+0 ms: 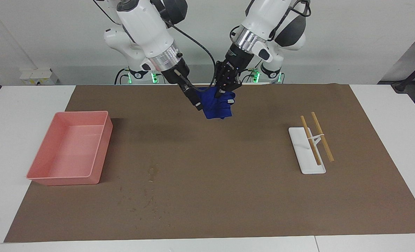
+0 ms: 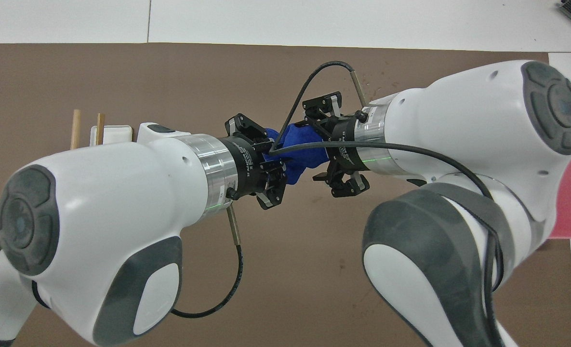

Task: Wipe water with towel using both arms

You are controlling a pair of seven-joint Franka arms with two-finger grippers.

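I need to wipe the water, so my right gripper should next grip the towel by its loose end point(image 2: 319, 155) while my left gripper stays shut on the towel's top.
The deep-blue towel point(image 1: 218, 107) point(image 2: 300, 147) hangs bunched above the brown mat point(image 1: 228, 182), over its middle part. My left gripper point(image 1: 225, 91) point(image 2: 276, 158) is shut on the towel's top. My right gripper point(image 1: 197, 104) point(image 2: 326, 147) stands open right at the towel, and in the overhead view the loose end of the towel lies between its spread fingers. The water point(image 1: 151, 196) is a patch of small wet specks on the mat, farther from the robots and toward the right arm's end. A few specks of water point(image 2: 376, 86) show past the right wrist.
A pink tray point(image 1: 102, 147) point(image 2: 567, 202) sits at the right arm's end of the mat. A white holder point(image 1: 300, 154) point(image 2: 114, 132) with two wooden sticks point(image 1: 322, 136) point(image 2: 75, 127) lies toward the left arm's end. A black cable point(image 2: 309, 82) loops over the grippers.
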